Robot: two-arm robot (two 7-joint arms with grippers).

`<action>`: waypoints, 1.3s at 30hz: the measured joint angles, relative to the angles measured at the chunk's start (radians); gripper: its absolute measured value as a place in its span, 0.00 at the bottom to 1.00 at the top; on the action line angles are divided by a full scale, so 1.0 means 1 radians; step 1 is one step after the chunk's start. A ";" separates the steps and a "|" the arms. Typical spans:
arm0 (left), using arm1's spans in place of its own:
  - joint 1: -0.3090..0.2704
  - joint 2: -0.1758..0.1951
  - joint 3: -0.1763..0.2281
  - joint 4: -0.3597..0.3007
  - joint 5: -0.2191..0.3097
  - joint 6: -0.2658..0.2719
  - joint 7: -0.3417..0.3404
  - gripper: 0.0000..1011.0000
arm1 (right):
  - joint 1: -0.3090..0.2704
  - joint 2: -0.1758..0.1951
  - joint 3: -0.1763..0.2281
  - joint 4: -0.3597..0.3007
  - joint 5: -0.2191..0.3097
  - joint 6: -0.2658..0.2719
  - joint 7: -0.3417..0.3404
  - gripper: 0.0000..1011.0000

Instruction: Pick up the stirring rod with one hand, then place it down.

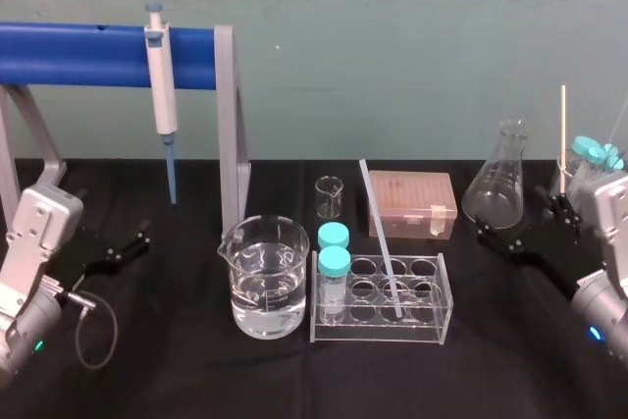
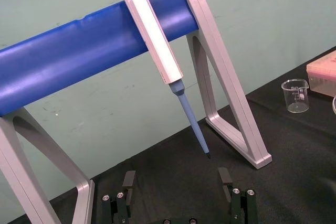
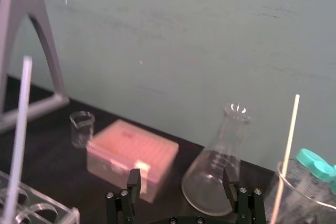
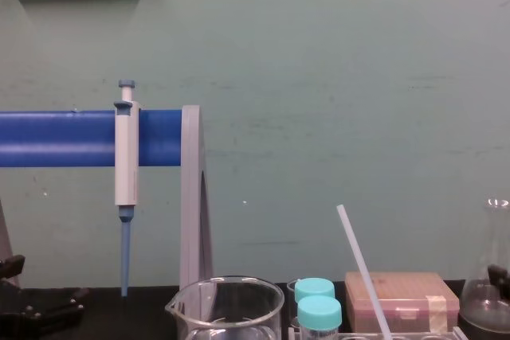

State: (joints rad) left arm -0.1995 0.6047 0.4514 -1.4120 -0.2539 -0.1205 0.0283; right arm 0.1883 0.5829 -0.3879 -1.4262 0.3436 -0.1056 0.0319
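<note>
My right gripper should take hold of the stirring rod by its upper part [image 4: 349, 228] next, because the rod's lower end is in a well of the clear tube rack [image 4: 388, 336].
The stirring rod [image 1: 381, 240] is a translucent white rod. It leans with its lower end in a well of the clear tube rack [image 1: 428, 326] at the table's middle, and shows as stirring rod [image 3: 19, 140] and stirring rod [image 4: 362, 273]. My right gripper [image 1: 520, 224] rests open and empty at the right, well away from the rod, in front of the conical flask [image 1: 497, 183]. Its fingers [image 3: 134, 180] stand wide apart. My left gripper [image 1: 126, 244] is parked at the far left, open with nothing between its fingers [image 2: 128, 181].
A beaker of water [image 1: 265, 277] and two teal-capped vials [image 1: 334, 264] stand left of the rod. Behind it are a small beaker [image 1: 329, 197] and a pink tip box [image 1: 412, 203]. A pipette [image 1: 161, 95] hangs on the blue stand [image 1: 88, 54]. A thin stick [image 1: 563, 125] stands at far right.
</note>
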 joint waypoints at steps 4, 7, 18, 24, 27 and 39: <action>0.000 0.000 0.000 0.000 0.000 0.000 0.000 0.99 | -0.003 -0.011 0.038 -0.031 0.082 0.030 0.058 0.99; 0.000 0.000 0.000 0.000 0.000 0.000 0.000 0.99 | 0.000 -0.021 0.063 -0.068 0.160 0.068 0.129 0.99; 0.000 0.000 0.000 0.000 0.000 0.000 0.000 0.99 | 0.058 -0.062 0.039 -0.108 0.261 0.200 0.307 0.99; 0.000 0.000 0.000 0.000 0.000 0.000 0.000 0.99 | 0.096 -0.079 0.002 -0.096 0.244 0.231 0.363 0.99; 0.000 0.000 0.000 0.000 0.000 0.000 0.000 0.99 | 0.118 -0.090 -0.016 -0.076 0.225 0.241 0.373 0.99; 0.000 0.000 0.000 0.000 0.000 0.000 0.000 0.99 | 0.199 -0.161 -0.054 0.045 0.156 0.265 0.369 0.99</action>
State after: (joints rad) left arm -0.1995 0.6047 0.4514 -1.4120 -0.2539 -0.1205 0.0283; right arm 0.3875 0.4214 -0.4423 -1.3814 0.4991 0.1594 0.4009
